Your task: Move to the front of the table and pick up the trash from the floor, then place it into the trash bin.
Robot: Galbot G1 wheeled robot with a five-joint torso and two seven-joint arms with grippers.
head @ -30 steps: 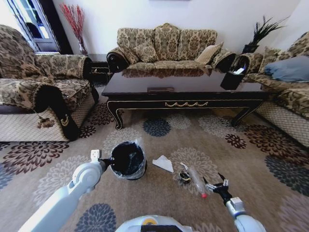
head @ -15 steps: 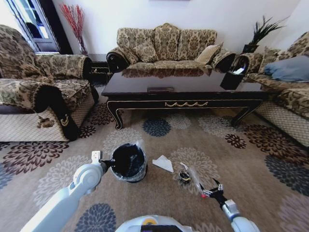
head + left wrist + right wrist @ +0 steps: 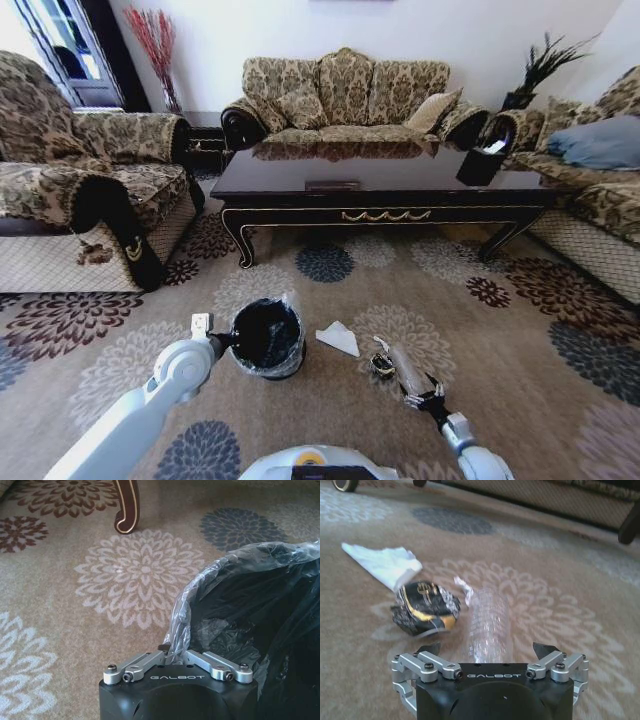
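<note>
The trash needs to drop into the black trash bin [image 3: 265, 338], so the robot's right gripper will next grab the clear plastic bottle by its ribbed body [image 3: 408, 371].
The trash lies on the carpet in front of the dark table [image 3: 380, 205]: a white paper piece [image 3: 338, 338], a small dark wrapper [image 3: 381, 366] and a clear plastic bottle [image 3: 405, 365]. My right gripper [image 3: 421, 393] is open at the bottle's near end. In the right wrist view the bottle [image 3: 487, 622] lies between the spread fingers of that gripper [image 3: 486, 650], with the wrapper [image 3: 422, 612] and paper [image 3: 382, 562] beside it. The black trash bin [image 3: 265, 338] stands to the left. My left gripper [image 3: 172, 652] is shut on the bin's lined rim [image 3: 182, 610].
Patterned sofas stand on the left [image 3: 90, 190], behind the table [image 3: 345, 95] and on the right [image 3: 590, 190]. A black box-shaped holder [image 3: 482, 160] sits on the table's right end. Open carpet stretches between the table and me.
My right gripper has moved left and nearer to the bottle, and now straddles its near end. The left arm and the bin have barely shifted.
</note>
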